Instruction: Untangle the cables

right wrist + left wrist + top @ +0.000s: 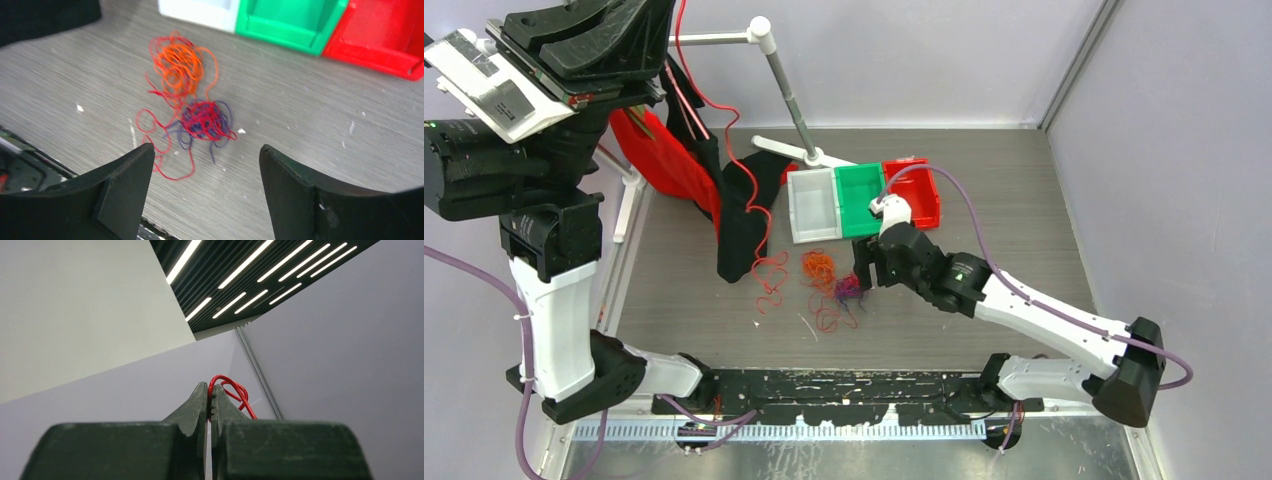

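My right gripper should next grab the red cable's hanging part near the cable's curled end (769, 231); the curls stay free to untangle.
The cables lie tangled mid-table: an orange clump (819, 265) (177, 62), a purple-and-red clump (848, 290) (205, 120), and loose red loops (771, 280). One red cable (724, 110) rises from the table to the top left. There my raised left gripper (209, 387) is shut on the red cable (235, 390), which loops out past its tips. My right gripper (861, 272) (205, 150) hovers just right of the purple-and-red clump. Its jaws stand wide open with nothing between them, and the clump sits just beyond the tips.
White (796, 210), green (858, 175) and red (929, 200) bins stand in a row behind the cables. A red garment (664, 165) and a black one (744, 225) hang and lie at the back left. A white stand (789, 90) leans above them.
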